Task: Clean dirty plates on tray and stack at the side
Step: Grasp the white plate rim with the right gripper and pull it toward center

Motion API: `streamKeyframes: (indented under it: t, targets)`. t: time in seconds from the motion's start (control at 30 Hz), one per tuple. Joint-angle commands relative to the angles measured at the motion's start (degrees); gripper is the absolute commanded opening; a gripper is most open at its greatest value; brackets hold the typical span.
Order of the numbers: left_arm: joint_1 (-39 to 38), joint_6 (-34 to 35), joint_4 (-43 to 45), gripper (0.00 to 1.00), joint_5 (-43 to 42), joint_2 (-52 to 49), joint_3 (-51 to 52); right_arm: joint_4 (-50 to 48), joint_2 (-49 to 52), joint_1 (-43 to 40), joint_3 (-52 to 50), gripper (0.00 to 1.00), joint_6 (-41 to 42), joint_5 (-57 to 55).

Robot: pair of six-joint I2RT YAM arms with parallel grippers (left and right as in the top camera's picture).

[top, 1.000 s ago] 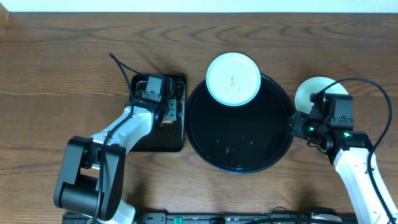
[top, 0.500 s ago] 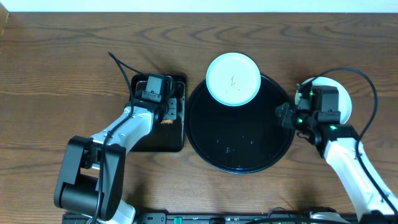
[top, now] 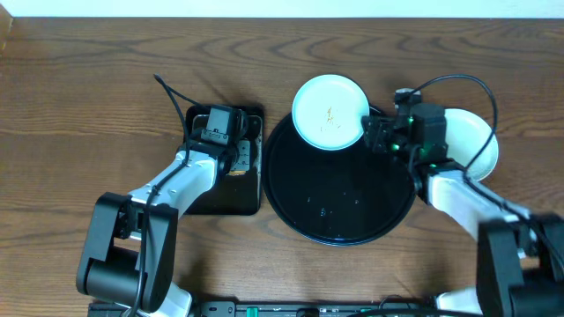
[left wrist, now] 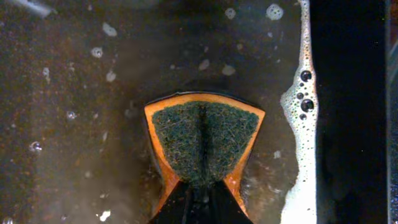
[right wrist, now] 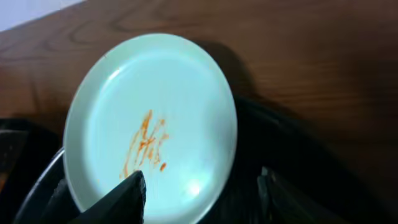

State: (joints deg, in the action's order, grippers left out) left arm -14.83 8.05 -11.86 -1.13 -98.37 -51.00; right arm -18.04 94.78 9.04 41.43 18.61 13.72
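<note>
My open fingers are above the plate, away from its rim, and would miss if closed now, so my right gripper should move toward that rim before closing.
A pale mint plate (top: 330, 110) with a thin orange smear (right wrist: 146, 144) rests on the far left rim of the round black tray (top: 339, 202). My right gripper (top: 374, 135) is at that plate's right edge and stands open. In the right wrist view one finger (right wrist: 127, 196) hangs over the plate (right wrist: 152, 118), the other over the tray (right wrist: 298, 168). A second pale plate (top: 473, 141) lies on the table right of the tray, partly under the right arm. My left gripper (left wrist: 202, 190) is shut on an orange sponge (left wrist: 204, 138), folded with its green scouring pad outward.
The sponge sits in a smaller rectangular black tray (top: 220, 198) left of the round one, holding murky soapy water with foam (left wrist: 298, 124) along one wall. A cable loops from the left wrist back along the arm toward the table's near side.
My right arm swung left from beside the tray to the smeared plate and opened its jaws wider. The left gripper closed on the sponge, folding it.
</note>
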Motion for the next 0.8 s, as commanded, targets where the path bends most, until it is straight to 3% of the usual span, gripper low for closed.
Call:
streamKeyframes:
  t: [0.0, 0.2, 0.37, 0.57, 0.67, 0.77]
  targets:
    - [-0.02, 0.22, -0.33, 0.08, 0.11, 0.33, 0.22, -4.2, 4.44, 0.7, -0.13, 0.56, -0.22, 0.02]
    - [-0.02, 0.83, -0.33, 0.08, 0.11, 0.33, 0.22, -11.76, 10.78, 0.7, -0.13, 0.55, 1.16, 0.04]
    - [-0.02, 1.92, -0.31, 0.08, 0.11, 0.33, 0.22, -13.94, 13.51, 0.81, -0.13, 0.47, 2.47, 0.28]
    - [-0.02, 2.14, -0.31, 0.08, 0.09, 0.33, 0.22, -13.75, 14.01, 0.83, -0.13, 0.35, 2.89, 0.37]
    - [-0.02, 2.14, -0.33, 0.08, 0.11, 0.33, 0.22, -13.0, 14.01, 0.83, -0.13, 0.21, 3.65, 2.23]
    - [-0.02, 2.14, -0.5, 0.08, 0.11, 0.33, 0.22, -11.61, 13.99, 0.81, -0.13, 0.14, 3.63, 4.39]
